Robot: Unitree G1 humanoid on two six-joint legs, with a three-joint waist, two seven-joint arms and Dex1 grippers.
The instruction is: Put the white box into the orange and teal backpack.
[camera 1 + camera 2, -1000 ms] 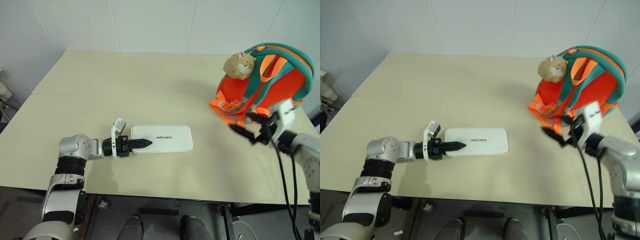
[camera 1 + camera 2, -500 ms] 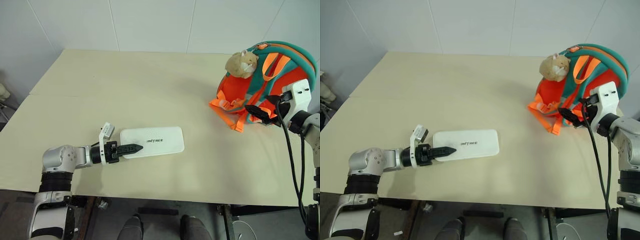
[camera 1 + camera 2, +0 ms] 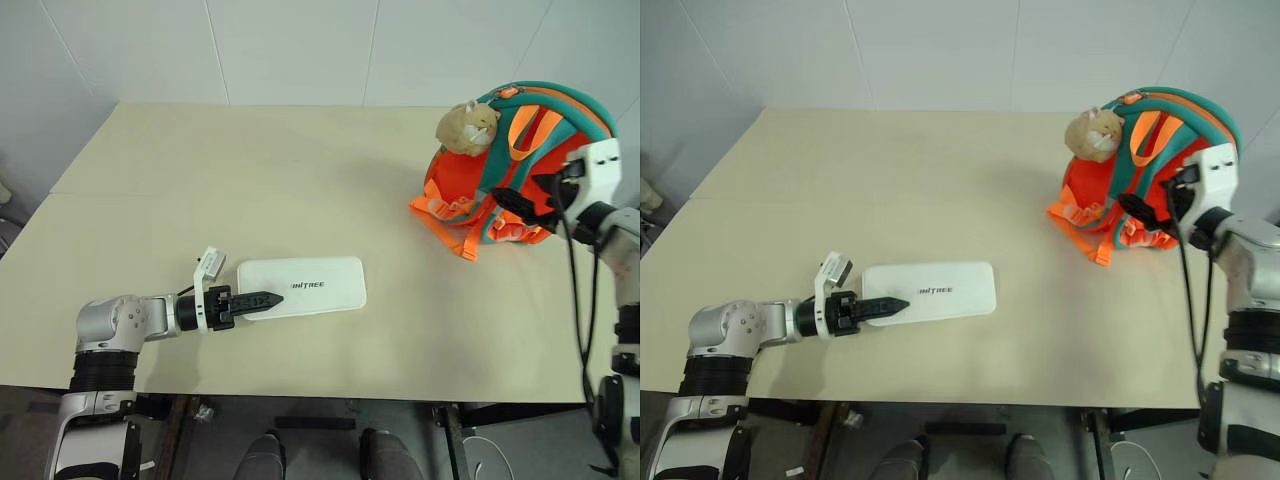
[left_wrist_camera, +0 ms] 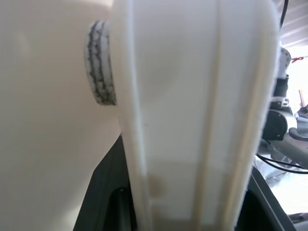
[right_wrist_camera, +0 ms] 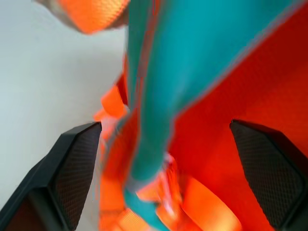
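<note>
The backpack's body [image 3: 460,178] bulges wide and round, so my right gripper should grab the backpack by its narrow teal strap [image 3: 505,178] next.
The white box [image 3: 310,287] is held level just above the table near its front edge, "UNITREE" lettering up. My left gripper [image 3: 255,300] is shut on the box's left end, one black finger lying over its top; the left wrist view has the white box [image 4: 192,120] running out between dark fingers [image 4: 103,197]. The orange and teal backpack [image 3: 455,180] stands at the far right with a tan plush hamster [image 3: 465,125] on top. My right gripper [image 3: 520,195] is open and held against the backpack's strap side. A teal strap [image 5: 159,120] runs between its spread fingers [image 5: 72,178].
The beige table [image 3: 300,170] stretches wide between box and backpack. Orange webbing buckles [image 3: 440,215] trail from the backpack onto the tabletop. A white wall stands close behind the table's far edge.
My right gripper has risen from just above the table in front of the backpack and gone forward to its straps. My left gripper pulled the white box a little to the left, then stayed still.
</note>
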